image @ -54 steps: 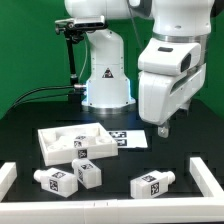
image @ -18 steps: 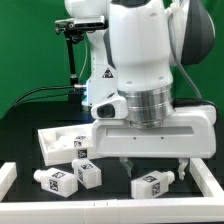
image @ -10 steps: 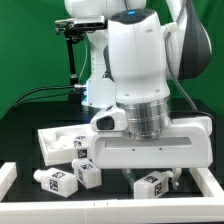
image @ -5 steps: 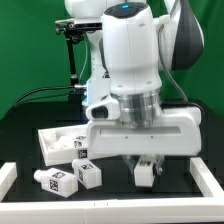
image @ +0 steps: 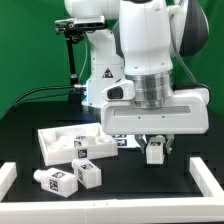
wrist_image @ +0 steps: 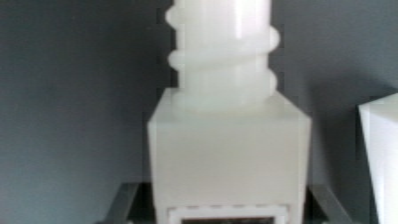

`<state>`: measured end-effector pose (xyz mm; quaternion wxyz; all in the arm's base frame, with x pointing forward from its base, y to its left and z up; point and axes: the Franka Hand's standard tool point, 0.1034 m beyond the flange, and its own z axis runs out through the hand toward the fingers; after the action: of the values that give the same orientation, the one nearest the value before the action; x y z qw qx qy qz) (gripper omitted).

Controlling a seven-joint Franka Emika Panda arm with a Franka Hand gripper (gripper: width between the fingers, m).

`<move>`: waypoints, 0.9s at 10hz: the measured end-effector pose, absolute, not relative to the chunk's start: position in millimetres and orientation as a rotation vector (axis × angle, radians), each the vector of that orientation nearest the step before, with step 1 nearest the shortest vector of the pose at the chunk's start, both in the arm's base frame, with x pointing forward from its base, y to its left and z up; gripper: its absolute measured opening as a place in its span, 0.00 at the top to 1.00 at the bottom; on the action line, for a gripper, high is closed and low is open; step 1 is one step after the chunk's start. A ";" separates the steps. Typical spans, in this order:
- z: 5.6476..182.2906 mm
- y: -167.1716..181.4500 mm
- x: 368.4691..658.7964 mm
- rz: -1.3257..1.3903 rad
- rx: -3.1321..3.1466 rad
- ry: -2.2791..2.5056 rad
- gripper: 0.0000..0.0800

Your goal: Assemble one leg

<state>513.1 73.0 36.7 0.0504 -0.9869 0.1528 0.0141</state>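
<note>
The held leg's base [image: 155,160] hangs above the black table, so I should move my closed gripper about 10 cm back toward my base and lower it about 3 cm before letting go of the leg. The leg would fall if I opened now.
My gripper [image: 155,146] is shut on a white leg [image: 155,151] with a black-and-white tag and holds it above the black table, to the exterior view's right of the tray-like white piece [image: 60,137]. In the wrist view the held leg [wrist_image: 226,120] fills the middle, its ridged round end pointing away, with dark fingers [wrist_image: 128,200] at both sides of its square end. Two more legs [image: 57,179] [image: 90,174] lie at the front left. Another leg [image: 80,147] lies in the tray-like piece.
The marker board [image: 128,137] lies behind the gripper. White rails [image: 8,176] [image: 207,172] border the table at the exterior view's left and right. The arm's white base [image: 105,75] stands at the back before a green backdrop.
The gripper came down over the leg at the front right, closed on it and has lifted it off the table, moving up and back. The other legs have not moved.
</note>
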 end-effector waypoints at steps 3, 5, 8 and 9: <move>31.1 87.6 487.6 0.005 -3.016 0.405 0.67; 14.3 91.7 453.6 -0.031 -3.028 0.393 0.67; 5.4 95.4 436.2 -0.009 -3.037 0.377 0.67; 7.0 104.9 434.1 -0.001 -3.033 0.385 0.67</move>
<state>434.1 104.9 7.0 0.0420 -0.9911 0.1259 -0.0004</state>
